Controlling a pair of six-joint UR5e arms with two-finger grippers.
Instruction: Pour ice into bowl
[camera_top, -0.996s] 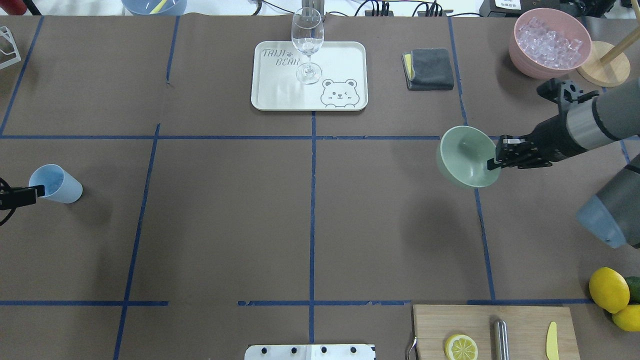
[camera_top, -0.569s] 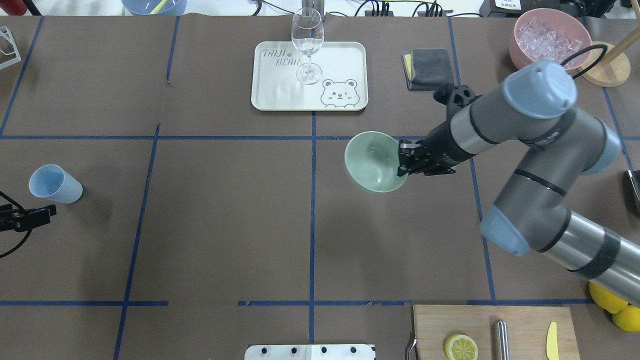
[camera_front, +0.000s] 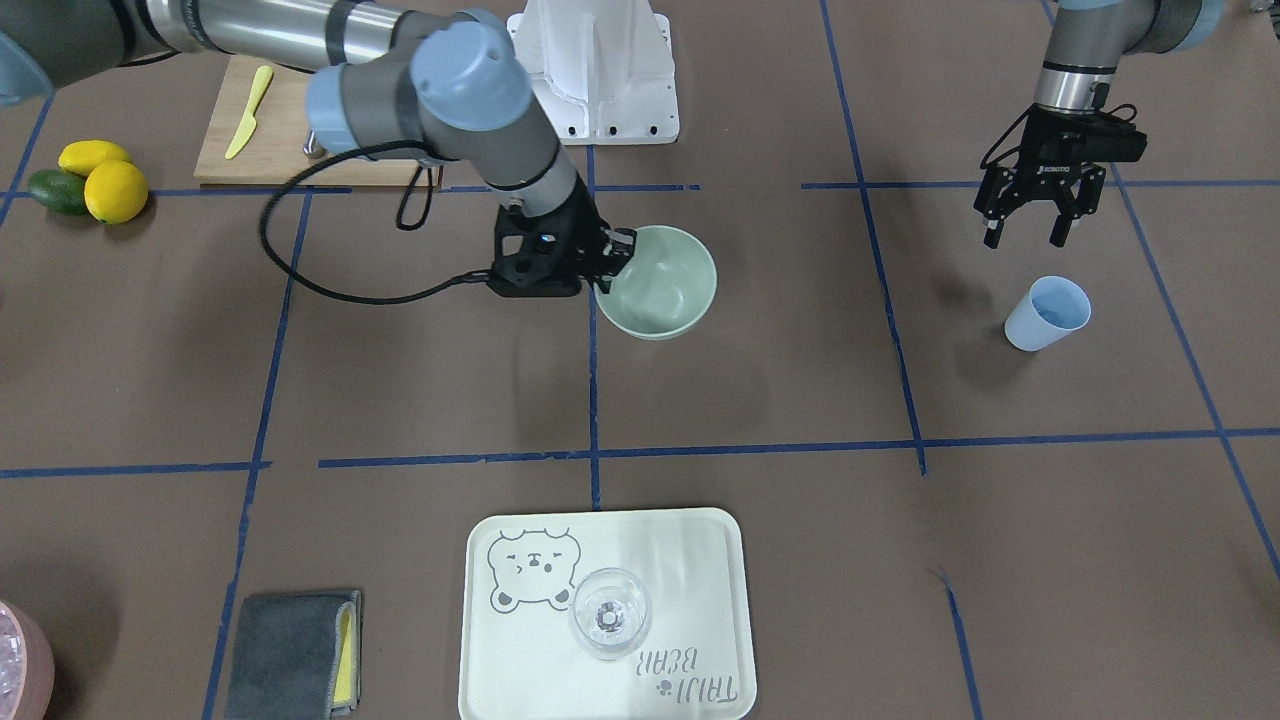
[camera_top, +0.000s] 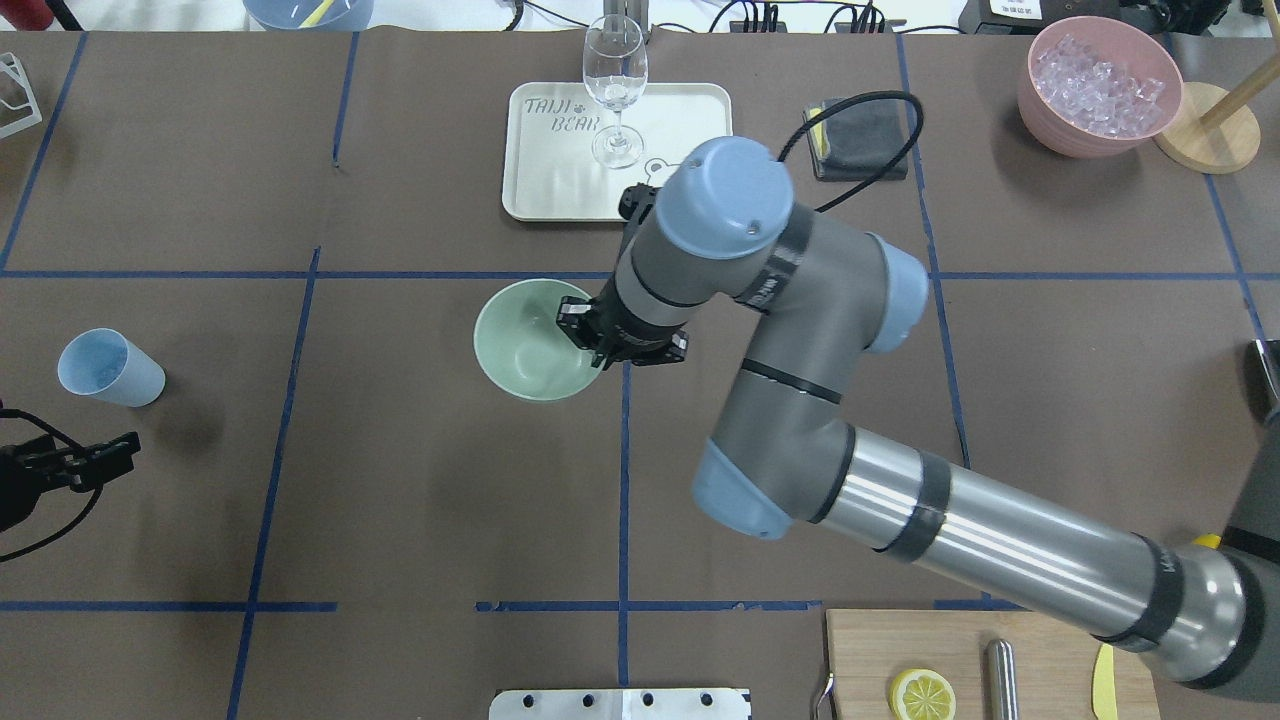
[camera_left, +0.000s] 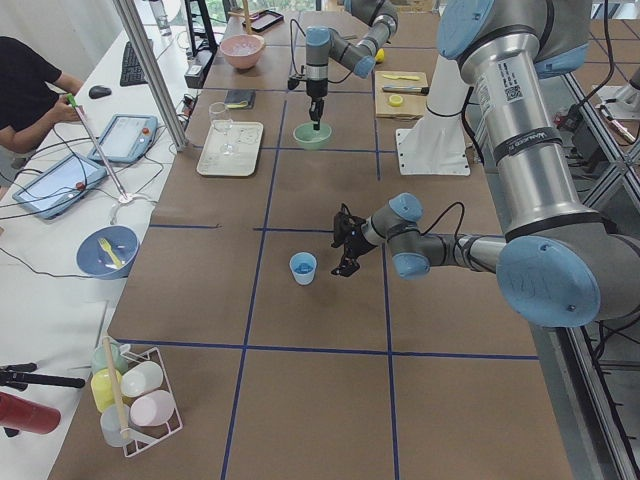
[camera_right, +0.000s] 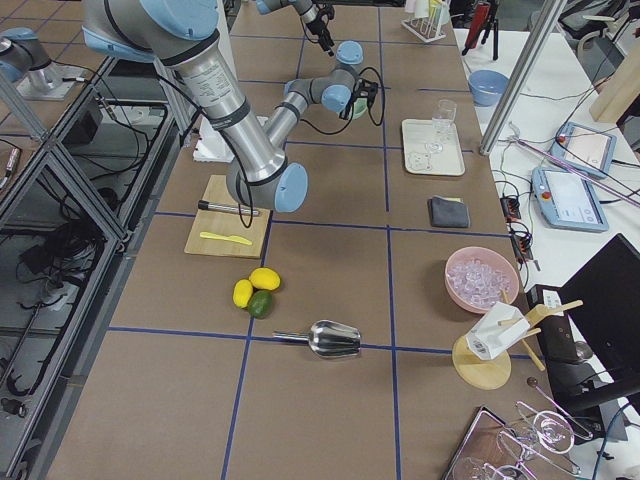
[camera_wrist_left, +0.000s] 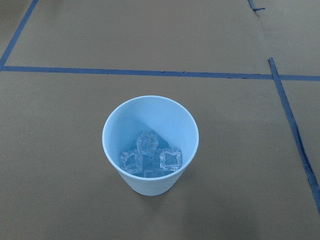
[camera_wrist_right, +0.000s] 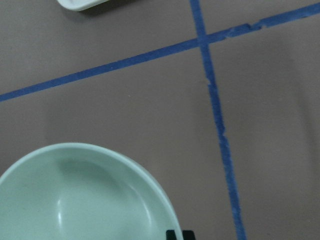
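Note:
The pale green bowl hangs tilted, with its lower edge (camera_front: 656, 337) above its shadow, so my right gripper should move about 8 cm across, toward the blue cup, and lower about 5 cm to set the bowl flat on the tabletop before it opens.
The pale green bowl (camera_top: 522, 345) is near the table's middle, also seen in the front view (camera_front: 662, 290) and the right wrist view (camera_wrist_right: 75, 200). It is empty. My right gripper (camera_top: 592, 340) is shut on its rim on the robot's right side (camera_front: 606, 268). The bowl is held up off the table. The light blue cup (camera_top: 110, 367) stands upright at the left, with a few clear ice cubes (camera_wrist_left: 150, 157) in it. My left gripper (camera_front: 1023, 240) is open and empty, a little nearer the robot than the cup (camera_front: 1046, 312), apart from it.
A white tray (camera_top: 550, 190) with a wine glass (camera_top: 615, 90) lies beyond the bowl. A grey cloth (camera_top: 860, 135) and a pink bowl of ice (camera_top: 1098, 85) are at the far right. A cutting board (camera_top: 860, 650) with a lemon half is near the robot.
My right arm has carried the bowl from the right side to the table's middle. My left gripper has come down near the cup.

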